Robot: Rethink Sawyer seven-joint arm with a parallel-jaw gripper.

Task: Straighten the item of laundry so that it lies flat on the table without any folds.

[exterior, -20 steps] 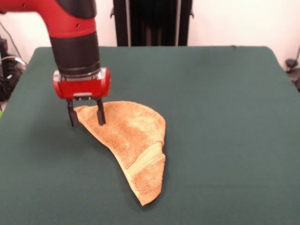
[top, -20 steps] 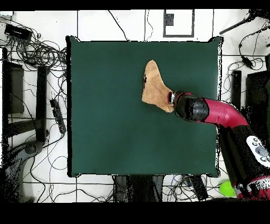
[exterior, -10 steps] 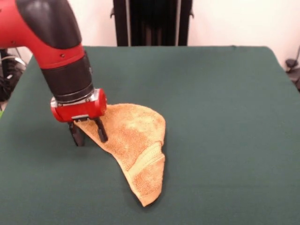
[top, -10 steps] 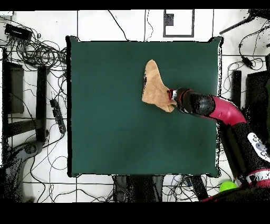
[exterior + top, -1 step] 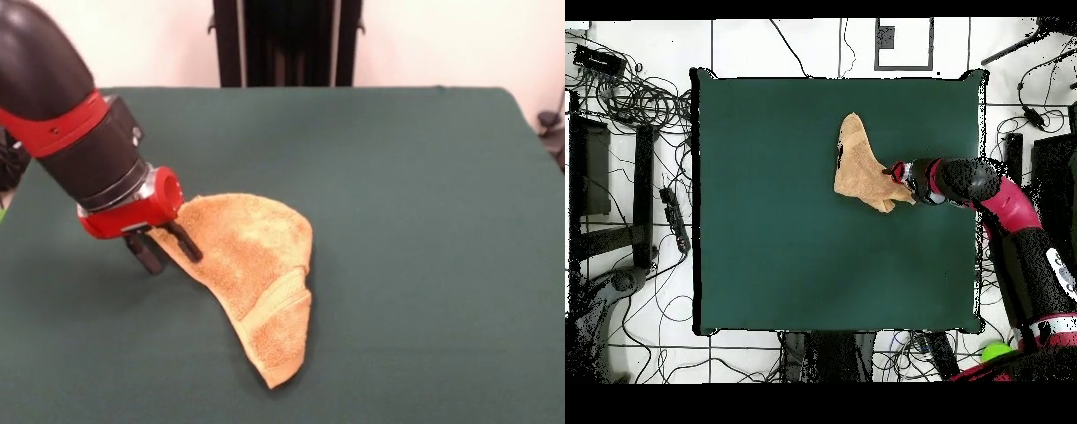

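Note:
I should next grab the orange towel by its hemmed edge with my gripper to open out the folded laundry.
The item of laundry is an orange-tan terry towel, folded over itself into a curved wedge on the dark green table. A flat woven band crosses it near its front tip. My gripper leans steeply at the towel's left corner and is open. One finger rests on the towel's edge and the other stands on the bare table just left of it. In the overhead view the towel lies right of the table's centre, with the gripper at its right edge.
The red and black arm slants in from the upper left. In the overhead view, cables and dark equipment lie on the floor around the table, and the arm reaches in from the right.
The arm has tilted from upright to a steep slant, and the gripper has dropped lower at the towel's corner. The fingers keep the same gap. The towel has hardly moved.

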